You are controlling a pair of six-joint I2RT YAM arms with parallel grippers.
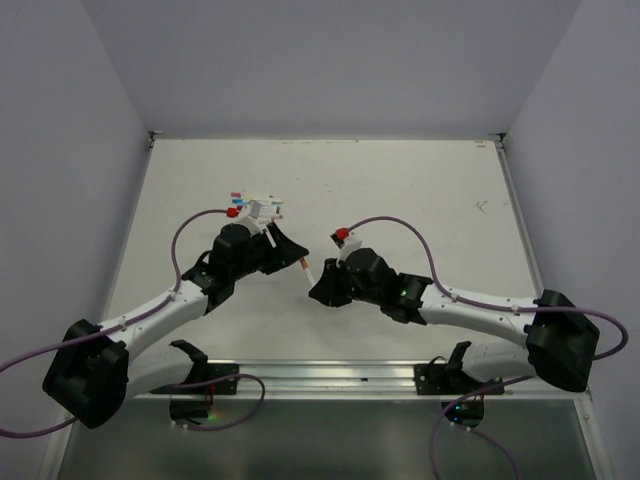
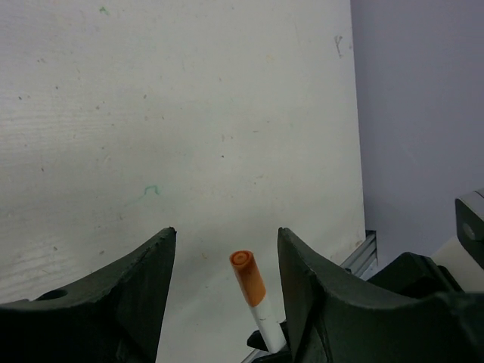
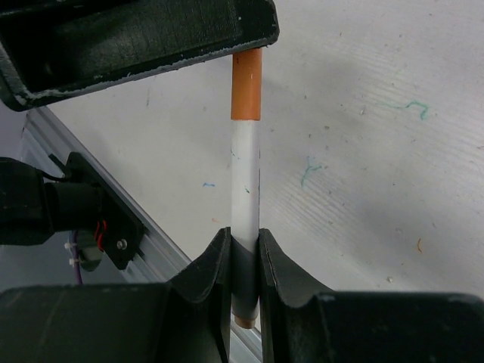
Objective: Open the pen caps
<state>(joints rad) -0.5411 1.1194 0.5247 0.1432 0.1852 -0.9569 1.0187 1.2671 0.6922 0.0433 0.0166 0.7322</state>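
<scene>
Next, my left gripper grabs only the orange pen cap, to open the pen cap. The white body of the pen stays with my right gripper.
My right gripper [image 1: 322,283] is shut on a white pen [image 3: 244,181] near its tail end and holds it above the table; the fingers [image 3: 276,265] pinch the barrel. The pen's orange cap [image 3: 246,83] is on its far end. My left gripper [image 2: 225,236] is open, and the orange cap [image 2: 248,277] stands between its two fingers without touching either. In the top view the pen [image 1: 307,268] bridges the two grippers, with the left gripper [image 1: 287,248] at its cap end. More pens with coloured caps [image 1: 255,207] lie in a small pile behind the left gripper.
An aluminium rail [image 1: 330,375] runs along the table's near edge, also seen in the left wrist view [image 2: 364,253]. Grey walls close in the back and both sides. Purple cables [image 1: 400,225] arch over both arms. Small ink marks [image 3: 412,108] dot the tabletop.
</scene>
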